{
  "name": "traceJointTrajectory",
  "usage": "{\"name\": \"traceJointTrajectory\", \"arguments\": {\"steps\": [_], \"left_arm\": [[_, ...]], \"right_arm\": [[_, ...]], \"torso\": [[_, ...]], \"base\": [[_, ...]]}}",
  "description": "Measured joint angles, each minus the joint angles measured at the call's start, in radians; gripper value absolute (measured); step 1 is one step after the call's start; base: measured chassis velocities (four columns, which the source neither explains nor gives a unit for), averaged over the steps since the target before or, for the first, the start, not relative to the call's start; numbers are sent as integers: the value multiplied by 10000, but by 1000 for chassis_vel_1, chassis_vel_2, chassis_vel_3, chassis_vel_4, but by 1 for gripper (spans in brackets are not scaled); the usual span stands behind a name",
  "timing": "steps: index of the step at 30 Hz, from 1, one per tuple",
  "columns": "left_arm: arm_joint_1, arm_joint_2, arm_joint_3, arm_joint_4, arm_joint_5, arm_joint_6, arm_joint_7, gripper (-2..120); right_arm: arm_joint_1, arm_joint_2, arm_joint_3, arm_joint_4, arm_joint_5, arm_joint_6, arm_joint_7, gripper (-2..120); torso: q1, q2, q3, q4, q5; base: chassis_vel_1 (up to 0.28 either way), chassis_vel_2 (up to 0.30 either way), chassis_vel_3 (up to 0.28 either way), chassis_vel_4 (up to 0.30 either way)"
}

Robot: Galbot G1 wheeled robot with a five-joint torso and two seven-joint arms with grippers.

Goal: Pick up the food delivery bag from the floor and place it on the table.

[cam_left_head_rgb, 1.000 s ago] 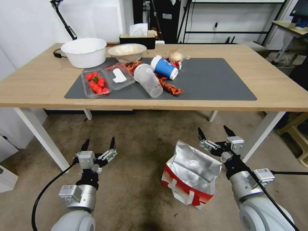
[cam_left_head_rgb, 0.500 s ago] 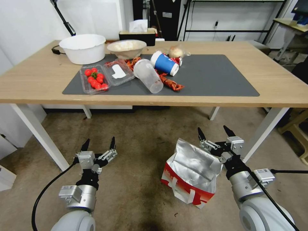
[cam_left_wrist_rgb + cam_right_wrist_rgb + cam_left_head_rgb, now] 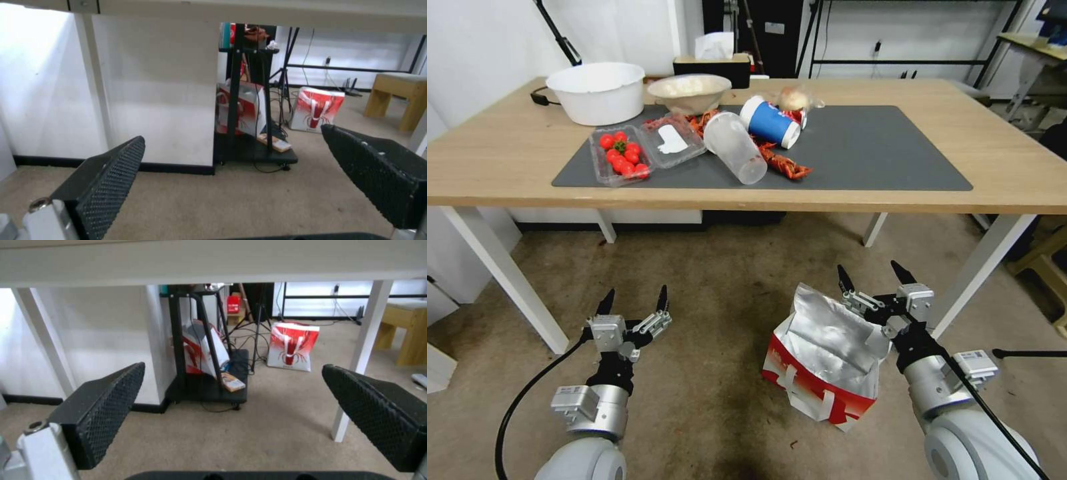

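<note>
My right gripper pinches the bag's thin, upright foil-lined rim next, since the opening of the food delivery bag gapes far wider than my fingers.
The food delivery bag stands open on the floor in front of the table, white with red trim and a silver foil lining. My right gripper is open at the bag's right rim with nothing between its fingers; whether it touches the foil I cannot tell. My left gripper is open above bare floor, well to the left of the bag. The table is light wood on white legs and carries a dark grey mat. Both wrist views look under the tabletop past the open left gripper and right gripper.
On the mat lie a tomato tray, a clear cup, a blue cup and food scraps. A white tub and a bowl stand behind. A white table leg is right of the bag. Another red-white bag stands beyond the table.
The whole picture has shifted: the table sits a little higher and wider in view, so the camera has moved. Both grippers stay open in the same places.
</note>
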Motion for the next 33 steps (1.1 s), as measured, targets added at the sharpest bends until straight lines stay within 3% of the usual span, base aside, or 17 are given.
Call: {"name": "traceJointTrajectory", "arguments": {"steps": [13,33], "left_arm": [[-14,0,9,39,1,-7,7,99],[-18,0,18,85,3,-24,-19,99]], "right_arm": [[-6,-7,5,-1,0,1,-13,100],[-24,4,-23,-21,-23,1,-49,100]], "torso": [[-137,-436,-303,0,0],[-447,-1521,-1078,0,0]], "base": [[0,0,0,0],[0,0,0,0]]}}
